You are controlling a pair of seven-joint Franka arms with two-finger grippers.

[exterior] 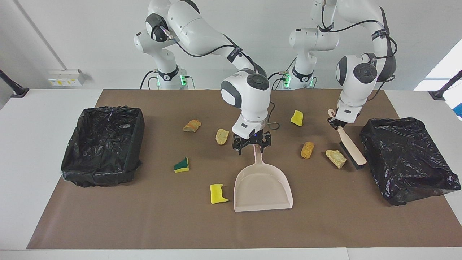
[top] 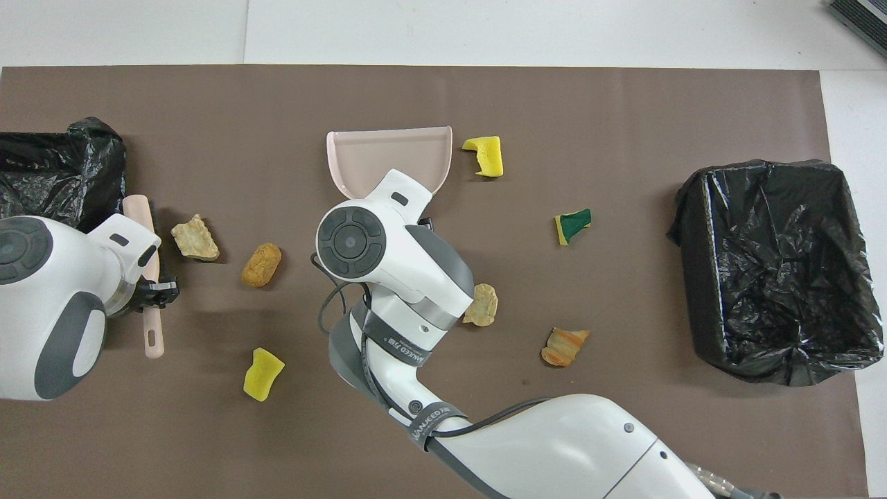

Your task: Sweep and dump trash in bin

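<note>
My right gripper should next grab the beige dustpan by its handle, to collect the swept trash and dump the dustpan in the black-lined bin (top: 782, 274).
My right gripper (exterior: 252, 144) is down at the handle end of the beige dustpan (exterior: 261, 187), jaws open astride the handle. My left gripper (exterior: 334, 121) is shut on the handle of the beige brush (exterior: 349, 146), whose black bristles rest on the mat beside a tan chunk (exterior: 335, 158). Other trash lies scattered: an orange-brown chunk (exterior: 307, 150), a yellow sponge bit (exterior: 296, 118), a tan piece (exterior: 222, 136), a bread-like chunk (exterior: 192, 125), a green-and-yellow wedge (exterior: 182, 164) and a yellow sponge bit (exterior: 218, 194) beside the pan. In the overhead view the right wrist hides its gripper.
A black-lined bin (exterior: 103, 144) stands at the right arm's end of the brown mat (exterior: 144, 224). A black-bagged bin (exterior: 408, 159) sits at the left arm's end, close to the brush. The dustpan's mouth faces away from the robots.
</note>
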